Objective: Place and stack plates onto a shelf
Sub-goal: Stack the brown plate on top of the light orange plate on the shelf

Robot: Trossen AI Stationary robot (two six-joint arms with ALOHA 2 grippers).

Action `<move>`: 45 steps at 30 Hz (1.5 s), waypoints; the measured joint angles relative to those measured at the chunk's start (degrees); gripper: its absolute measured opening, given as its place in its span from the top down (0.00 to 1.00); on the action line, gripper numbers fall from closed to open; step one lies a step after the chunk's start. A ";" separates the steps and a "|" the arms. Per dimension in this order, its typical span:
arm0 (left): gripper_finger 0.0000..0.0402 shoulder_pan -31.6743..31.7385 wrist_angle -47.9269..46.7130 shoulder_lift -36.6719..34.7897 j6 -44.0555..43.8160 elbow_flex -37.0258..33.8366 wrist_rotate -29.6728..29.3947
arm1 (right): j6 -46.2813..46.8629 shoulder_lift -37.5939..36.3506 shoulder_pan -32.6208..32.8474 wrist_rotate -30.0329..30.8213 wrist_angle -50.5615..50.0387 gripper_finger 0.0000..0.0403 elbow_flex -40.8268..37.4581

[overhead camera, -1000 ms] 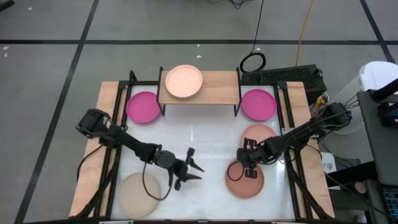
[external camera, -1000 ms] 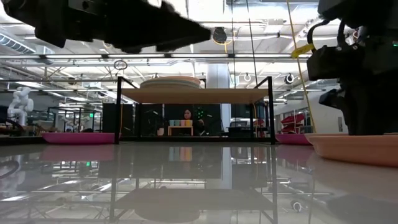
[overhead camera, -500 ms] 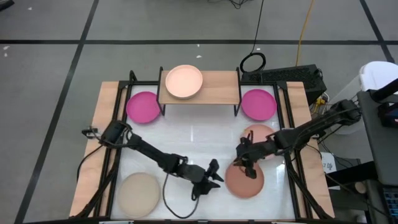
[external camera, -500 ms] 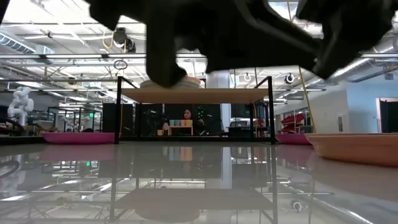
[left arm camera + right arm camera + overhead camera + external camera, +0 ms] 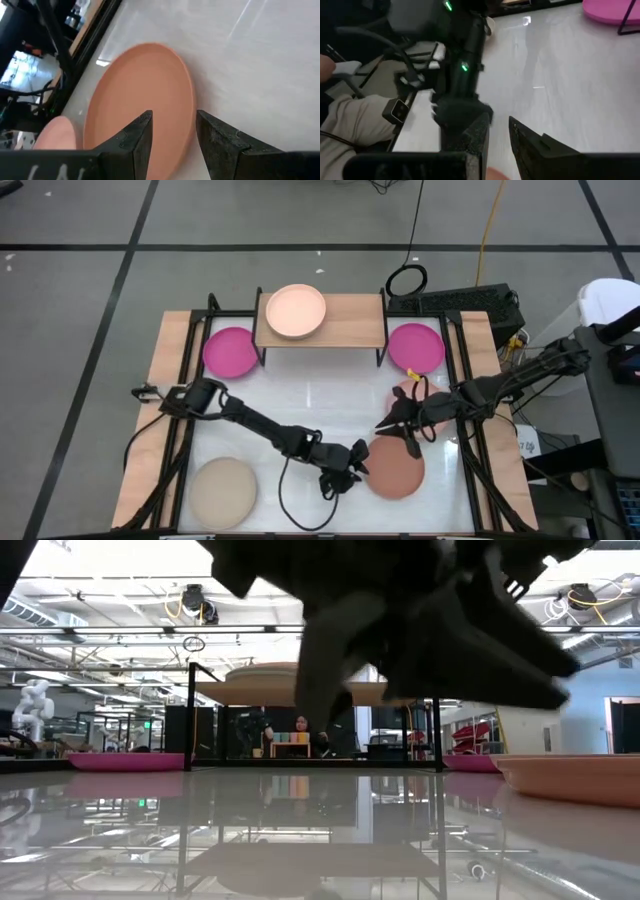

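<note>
I will next grab the reddish-brown plate's rim with my left gripper, to stack that plate on the peach plate.
A reddish-brown plate lies flat on the white table at the near right; it also shows in the left wrist view. My left gripper is open at the plate's left rim, one finger over the plate and the other finger outside it. My right gripper is open by a narrow gap just beyond the plate's far rim and holds nothing. A pale pink plate lies partly under the right arm. A peach plate rests on the left half of the wooden shelf.
Two magenta plates lie flat on either side of the shelf. A beige plate lies at the near left corner. Black frame rails run along the table's left and right sides. The middle of the white table is bare.
My left gripper has gone toward the table's right edge, from beside the beige plate to the reddish-brown plate's left rim. My right gripper has drawn back from that plate's far rim, toward the far edge. The plate has stayed in place.
</note>
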 joint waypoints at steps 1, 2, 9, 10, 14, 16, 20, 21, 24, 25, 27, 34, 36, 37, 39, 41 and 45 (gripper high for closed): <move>0.61 0.18 -0.49 0.23 0.26 -0.05 0.08 | -0.23 0.07 0.02 0.00 0.47 0.86 0.00; 0.61 0.39 -0.69 0.64 0.31 -0.12 0.51 | -0.44 0.15 0.02 -0.01 0.74 0.86 0.00; 0.61 1.52 0.70 2.79 0.89 -0.09 2.13 | -1.61 0.42 0.02 0.02 1.77 0.86 0.00; 0.61 1.62 0.22 2.90 0.81 -0.13 2.22 | -1.80 0.42 0.02 0.02 2.11 0.86 0.00; 0.61 1.90 0.98 3.45 0.03 -0.09 2.50 | -2.18 0.44 0.02 1.27 2.17 0.86 0.00; 0.65 1.90 0.79 3.56 0.11 -0.09 2.56 | -2.21 0.42 0.02 1.44 2.19 0.86 0.00; 0.76 2.12 0.80 4.23 0.09 -0.09 3.86 | -2.60 0.42 0.02 1.46 2.20 0.86 0.00; 0.79 2.14 0.71 4.19 0.06 -0.09 3.95 | -2.62 0.42 0.02 1.46 2.20 0.86 0.00; 0.83 2.17 1.34 4.63 0.13 -0.07 3.87 | -2.60 0.42 0.02 1.46 2.22 0.86 0.00; 0.85 2.14 1.34 4.63 0.08 -0.06 3.83 | -2.60 0.42 0.02 1.46 2.22 0.86 0.00; 0.87 2.12 1.30 4.63 0.22 -0.05 3.83 | -2.62 0.40 0.02 1.46 2.25 0.86 0.00; 0.98 1.82 -0.23 4.63 -2.46 -0.05 4.01 | -2.61 0.42 0.02 1.46 2.22 0.86 0.00; 0.98 1.45 -1.23 4.63 -3.74 -0.05 3.71 | -2.60 0.42 0.02 1.46 2.22 0.86 0.00; 0.99 1.16 -1.85 4.60 -4.29 -0.03 3.37 | -2.62 0.42 0.02 1.46 2.22 0.86 0.00; 0.99 0.48 -2.83 4.58 -5.46 0.00 2.05 | -2.79 0.42 0.02 1.46 2.22 0.86 0.00; 0.99 -0.41 -3.70 4.19 -6.16 0.01 -0.54 | -2.81 0.42 0.02 1.46 2.22 0.86 0.00; 0.99 -1.79 -8.58 1.85 -7.41 -0.12 -3.94 | -2.23 0.07 0.02 1.22 2.21 0.86 -0.03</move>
